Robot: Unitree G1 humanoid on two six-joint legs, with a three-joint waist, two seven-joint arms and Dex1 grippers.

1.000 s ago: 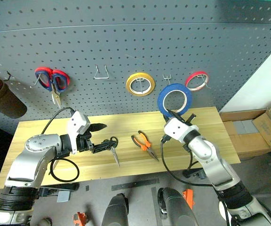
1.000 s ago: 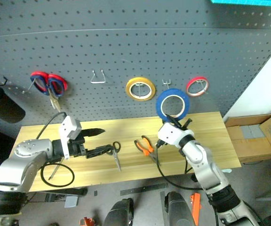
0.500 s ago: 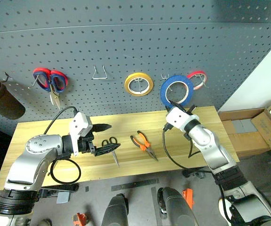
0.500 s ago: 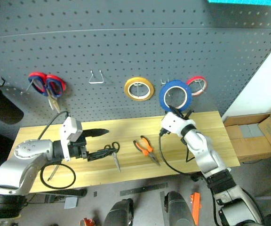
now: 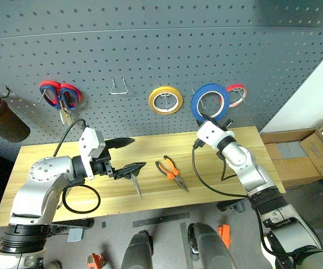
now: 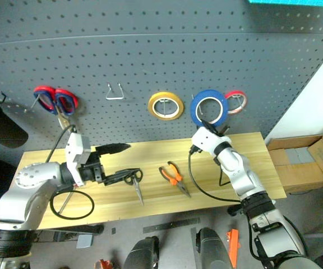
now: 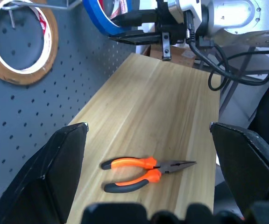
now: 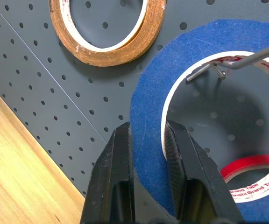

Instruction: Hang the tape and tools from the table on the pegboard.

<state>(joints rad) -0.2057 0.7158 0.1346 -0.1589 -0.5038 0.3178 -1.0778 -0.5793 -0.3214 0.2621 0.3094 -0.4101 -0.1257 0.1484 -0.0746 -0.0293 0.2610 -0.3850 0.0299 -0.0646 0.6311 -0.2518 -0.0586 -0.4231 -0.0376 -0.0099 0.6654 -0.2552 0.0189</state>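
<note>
My right gripper should open now. The metal hook (image 8: 246,60) goes through the open centre of the blue tape (image 8: 148,102), so the tape would hang.
The blue tape (image 5: 211,101) is pressed against the pegboard (image 5: 150,50), and a metal hook (image 8: 237,62) shows through its open centre. My right gripper (image 5: 206,118) is shut on the ring's lower edge, one finger inside it and one outside. On the table (image 5: 49,162) lie the black-handled scissors (image 5: 137,186) and the orange-handled pliers (image 5: 172,171). My left gripper (image 5: 129,155) hovers open just above the scissors' handles, holding nothing.
A yellow tape ring (image 5: 166,100), a red tape ring (image 5: 238,93), red-and-blue scissors (image 5: 61,96) and an empty wire hook (image 5: 119,87) hang on the board. A brown cup (image 5: 1,115) hangs far left. A black cable loop (image 5: 81,199) hangs from my left arm. Cardboard boxes (image 5: 318,154) stand at right.
My right gripper carried the blue tape up and onto the board, around the hook beside the red ring. My left gripper rose a little over the scissors, still open.
</note>
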